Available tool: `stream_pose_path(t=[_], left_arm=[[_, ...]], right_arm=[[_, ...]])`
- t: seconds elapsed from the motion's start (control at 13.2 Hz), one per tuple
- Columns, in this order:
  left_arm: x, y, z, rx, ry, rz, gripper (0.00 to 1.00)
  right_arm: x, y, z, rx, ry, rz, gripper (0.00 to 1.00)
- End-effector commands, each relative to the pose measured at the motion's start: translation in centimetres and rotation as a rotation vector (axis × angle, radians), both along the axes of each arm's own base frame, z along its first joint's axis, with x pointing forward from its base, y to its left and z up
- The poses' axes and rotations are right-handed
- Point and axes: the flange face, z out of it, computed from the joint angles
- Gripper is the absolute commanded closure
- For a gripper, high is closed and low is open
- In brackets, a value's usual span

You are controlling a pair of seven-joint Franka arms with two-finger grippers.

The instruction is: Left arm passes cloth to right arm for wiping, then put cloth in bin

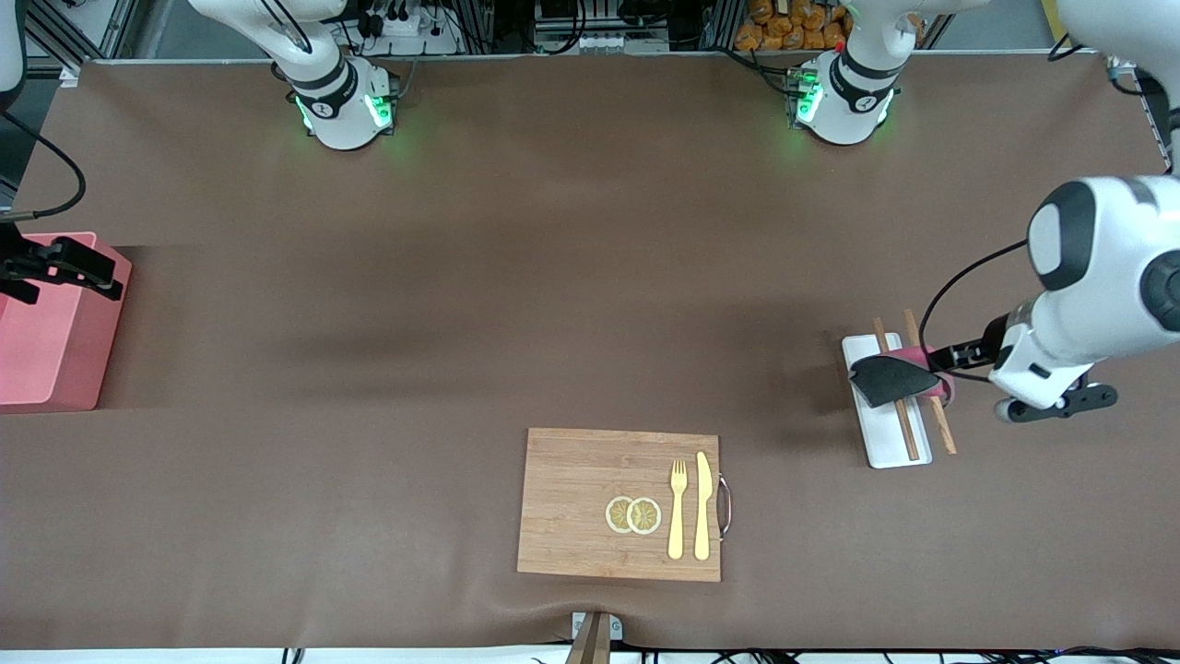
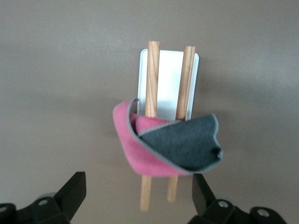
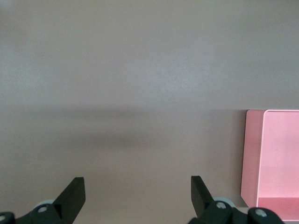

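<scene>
The left gripper grabs the cloth by its folded middle next, to pass it to my right gripper.
The cloth, dark grey on top with magenta-pink underneath, lies folded across two wooden sticks on a white oblong tray. My left gripper is open, raised well above the tray at the left arm's end of the table. In the left wrist view the cloth lies just ahead of the gripper, not between the fingers. My right gripper is open and empty beside the salmon-pink bin. The right wrist view shows that gripper and the bin's wall.
A wooden cutting board lies near the front edge mid-table, with two lemon slices, a yellow fork and a yellow knife on it. The tray and sticks show in the left wrist view.
</scene>
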Motion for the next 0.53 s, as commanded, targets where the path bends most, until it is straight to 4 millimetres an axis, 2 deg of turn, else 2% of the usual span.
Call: stream_pose_path(t=[0.0,0.08,0.23,0.46], left_arm=[[1.0,0.0,-2.4,-0.002,-0.001,-0.011,0.07],[1.2,0.2,-3.3,-0.002,0.002,-0.009,0.14],[1.2,0.8,-4.4,-0.002,0.016,0.000,0.21],[1.2,0.9,-5.6,-0.001,0.034,0.001,0.22]], right_arm=[[-0.3,0.2,0.0,-0.008,0.032,0.012,0.00],[-0.3,0.4,0.1,-0.008,0.030,0.016,0.00],[-0.2,1.0,0.2,-0.009,0.027,0.024,0.00],[-0.2,1.0,0.1,-0.009,0.029,0.024,0.00]])
